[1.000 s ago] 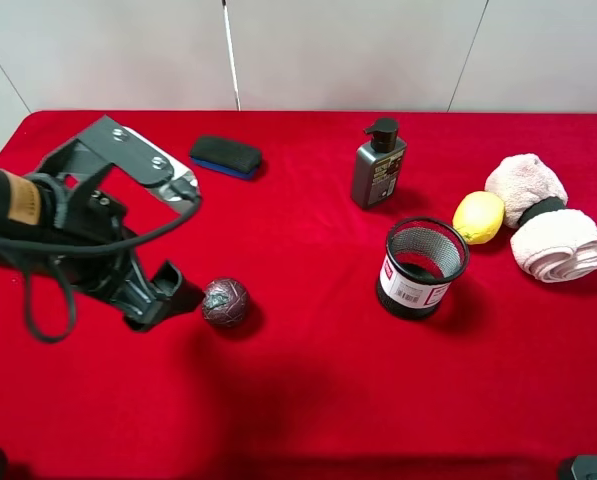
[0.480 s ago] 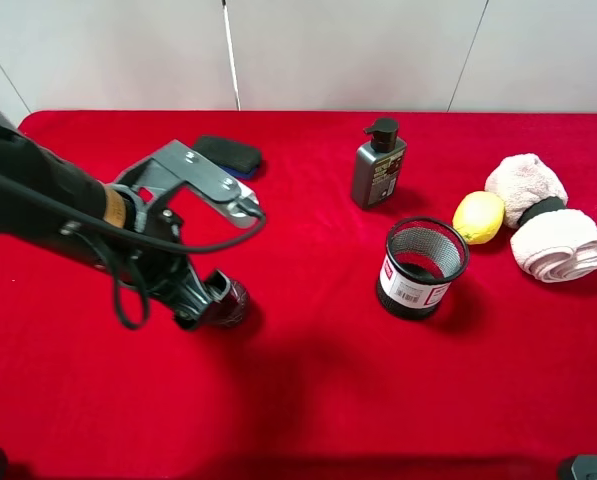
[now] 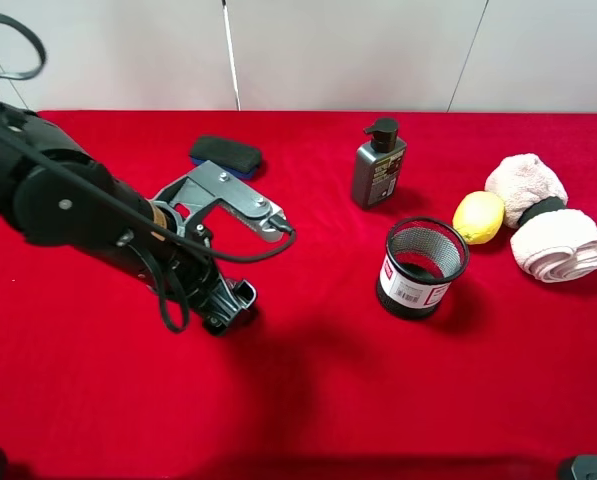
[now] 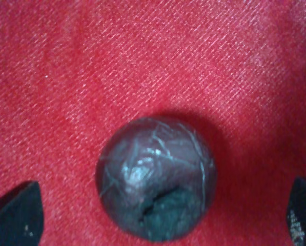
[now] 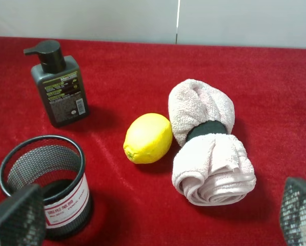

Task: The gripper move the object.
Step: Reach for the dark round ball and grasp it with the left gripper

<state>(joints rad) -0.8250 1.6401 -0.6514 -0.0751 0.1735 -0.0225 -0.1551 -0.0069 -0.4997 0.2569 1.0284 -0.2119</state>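
My left gripper is about to grab the dark crackled ball around its rounded body (image 4: 155,177) and move it across the red cloth (image 4: 142,61).
The small dark crackled ball (image 4: 155,177) lies on the red cloth. In the left wrist view it sits between the two dark fingertips (image 4: 14,215) of my left gripper (image 4: 159,212), which is open, with a gap on each side of the ball. In the exterior view the left gripper (image 3: 228,305) is down at the cloth left of centre and hides the ball. My right gripper (image 5: 158,218) is open and empty, held above the right side of the table. It does not show in the exterior view.
A black mesh cup (image 3: 422,267), a dark pump bottle (image 3: 378,165), a yellow lemon (image 3: 478,217) and rolled pale towels (image 3: 543,215) stand on the right. A flat dark eraser with a blue base (image 3: 225,156) lies behind the left arm.
My left arm has moved right and down over the ball. The ball, in plain sight a second ago, is now covered by the gripper in the exterior view.
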